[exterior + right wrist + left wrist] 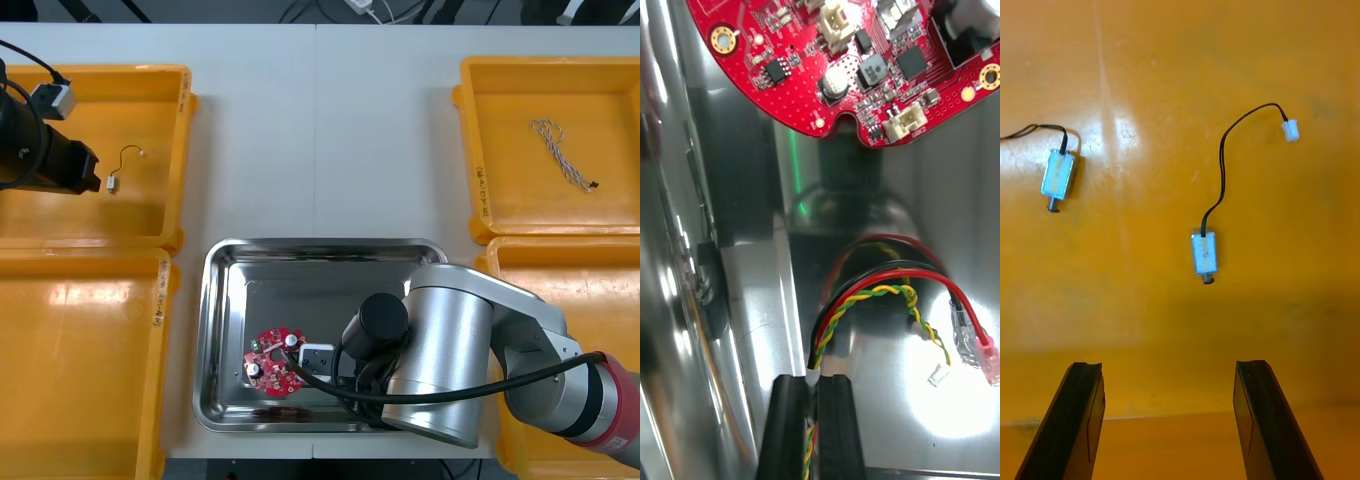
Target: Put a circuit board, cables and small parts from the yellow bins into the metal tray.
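I should next use my left gripper to hold the small metal part by its flat-sided metal body (1057, 175), because the thin black wire (1046, 127) curls slack. Then the part can go into the tray.
Inside the metal tray (300, 290) lies a round red circuit board (275, 362) (842, 60). My right arm (450, 350) reaches low over the tray. Its gripper (812, 390) is shut on a red and yellow cable (887, 289), which loops over the tray floor just short of the board. My left gripper (1169, 366) hangs open above the far left yellow bin (150, 80). A small metal part (1204, 253) (112, 183) with a thin black wire lies ahead of its fingers. A second small metal part (1058, 174) lies farther off to one side.
A twisted black and white cable (560, 150) lies in the far right yellow bin (480, 130). The near left bin (80, 350) and the near right bin (600, 300) flank the tray. The tray wall (670, 262) rises close beside my right fingers.
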You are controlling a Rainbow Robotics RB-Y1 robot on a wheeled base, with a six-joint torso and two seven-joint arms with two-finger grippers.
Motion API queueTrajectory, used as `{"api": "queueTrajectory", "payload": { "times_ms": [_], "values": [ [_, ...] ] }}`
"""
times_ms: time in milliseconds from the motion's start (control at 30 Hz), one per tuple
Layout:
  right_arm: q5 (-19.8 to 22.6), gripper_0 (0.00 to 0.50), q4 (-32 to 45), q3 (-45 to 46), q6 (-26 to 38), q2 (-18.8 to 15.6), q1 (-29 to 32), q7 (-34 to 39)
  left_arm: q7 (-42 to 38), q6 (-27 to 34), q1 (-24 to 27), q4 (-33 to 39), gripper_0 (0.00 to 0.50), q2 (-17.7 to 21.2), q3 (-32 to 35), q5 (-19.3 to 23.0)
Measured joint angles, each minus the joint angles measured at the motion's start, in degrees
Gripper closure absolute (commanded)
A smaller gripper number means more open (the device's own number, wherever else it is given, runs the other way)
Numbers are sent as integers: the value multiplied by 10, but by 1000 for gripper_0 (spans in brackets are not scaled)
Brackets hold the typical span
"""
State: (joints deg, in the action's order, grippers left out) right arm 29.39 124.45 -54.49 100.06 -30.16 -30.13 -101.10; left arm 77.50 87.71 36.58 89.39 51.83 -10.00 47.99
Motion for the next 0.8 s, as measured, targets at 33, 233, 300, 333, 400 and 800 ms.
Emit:
{"api": "queueTrajectory", "payload": {
  "times_ms": [33, 233, 300, 333, 400, 800],
  "values": [
    [-5, 324, 0, 0, 0, 0, 0, 0, 26, -1, 3, -8, 0, 0, 0, 0],
    [-23, 44, 0, 0, 0, 3, 0, 0, 71, -16, 17, -52, 0, 1, 0, 3],
    [-28, 0, 0, 0, 0, 3, 0, 0, 71, -22, 21, -67, 0, 1, 0, 5],
    [-30, 0, 0, 0, 0, 3, 0, 0, 72, -26, 24, -75, 0, 1, 0, 5],
    [-32, 0, 0, 0, 0, 3, 0, 0, 73, -32, 28, -88, 0, 1, 0, 7],
    [-30, 0, 2, 7, 4, 3, 0, 0, 266, -106, 44, -154, 0, 1, 0, 23]
  ]
}}
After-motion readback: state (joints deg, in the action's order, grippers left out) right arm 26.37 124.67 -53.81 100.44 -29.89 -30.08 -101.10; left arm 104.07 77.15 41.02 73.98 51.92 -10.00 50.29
